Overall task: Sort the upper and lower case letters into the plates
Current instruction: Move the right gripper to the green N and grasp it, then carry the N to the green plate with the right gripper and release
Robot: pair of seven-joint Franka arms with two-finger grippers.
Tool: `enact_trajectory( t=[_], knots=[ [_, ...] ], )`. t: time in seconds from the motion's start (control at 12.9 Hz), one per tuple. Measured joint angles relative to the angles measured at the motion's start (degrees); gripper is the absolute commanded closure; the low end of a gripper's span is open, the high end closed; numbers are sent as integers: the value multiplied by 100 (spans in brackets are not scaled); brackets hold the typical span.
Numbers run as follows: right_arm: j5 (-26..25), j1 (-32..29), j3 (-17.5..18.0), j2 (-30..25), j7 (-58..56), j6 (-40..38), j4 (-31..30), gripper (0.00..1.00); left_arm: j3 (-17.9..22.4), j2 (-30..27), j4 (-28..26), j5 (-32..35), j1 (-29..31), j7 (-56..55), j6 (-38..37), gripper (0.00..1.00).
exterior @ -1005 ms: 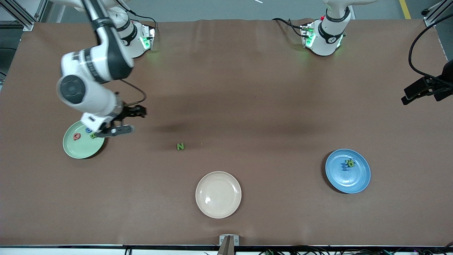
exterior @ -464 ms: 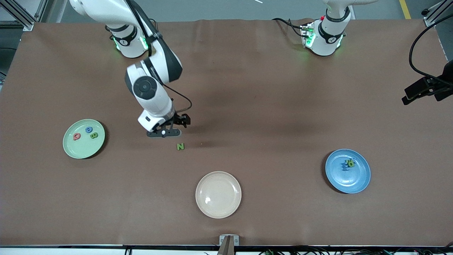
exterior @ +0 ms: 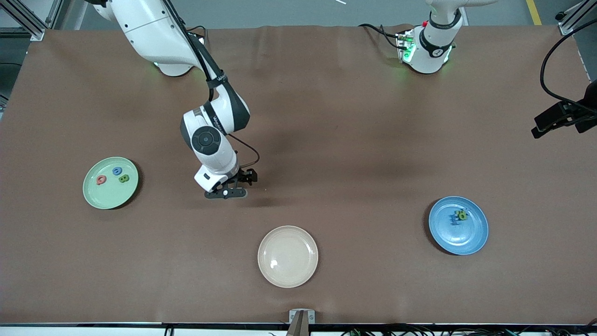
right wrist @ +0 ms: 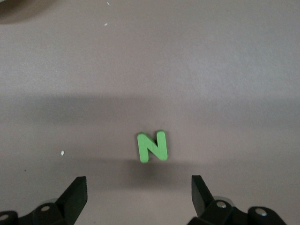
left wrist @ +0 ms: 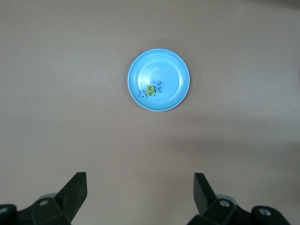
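Observation:
My right gripper would miss the green letter N (right wrist: 153,146) now, so it should lower about 4 cm first, then close on the letter.
A green letter N (right wrist: 152,146) lies on the brown table; in the front view my right gripper hides it. My right gripper (exterior: 228,190) hangs open and empty just over the N, whose place shows between the open fingertips in the right wrist view (right wrist: 139,180). The mint green plate (exterior: 107,197) at the right arm's end holds a red, a blue and a green letter. The blue plate (exterior: 461,239) at the left arm's end holds a yellow-green letter and blue letters. My left gripper (left wrist: 140,178) is open and empty, high over the blue plate (left wrist: 169,70); it shows at the right edge of the front view.
A cream-beige plate (exterior: 288,256) sits nearest the front camera, mid-table. My black left gripper, with a cable (exterior: 559,117) by it, hangs at the right edge of the front view. The left arm's base (exterior: 426,46) stands at the table's top edge.
My right arm has swung from over the mint green plate to over the N and come down, now covering it in the front view. The left arm has not moved.

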Motion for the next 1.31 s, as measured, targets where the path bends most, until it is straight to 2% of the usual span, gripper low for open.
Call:
enact_trajectory(
  t=[0.31, 0.62, 1.08, 1.31],
  knots=[
    [2, -29, -22, 302, -330, 29, 178, 2, -1, 0, -25, 4, 0, 0, 0, 0],
    [2, -46, -30, 491, -509, 263, 195, 16, -3, 0, -39, 4, 0, 0, 0, 0],
    [2, -48, -32, 583, -523, 325, 263, 45, -3, 0, -41, 4, 0, 0, 0, 0],
    [3, -77, -36, 584, -526, 329, 273, 65, -3, 0, -41, 4, 0, 0, 0, 0]
  ],
)
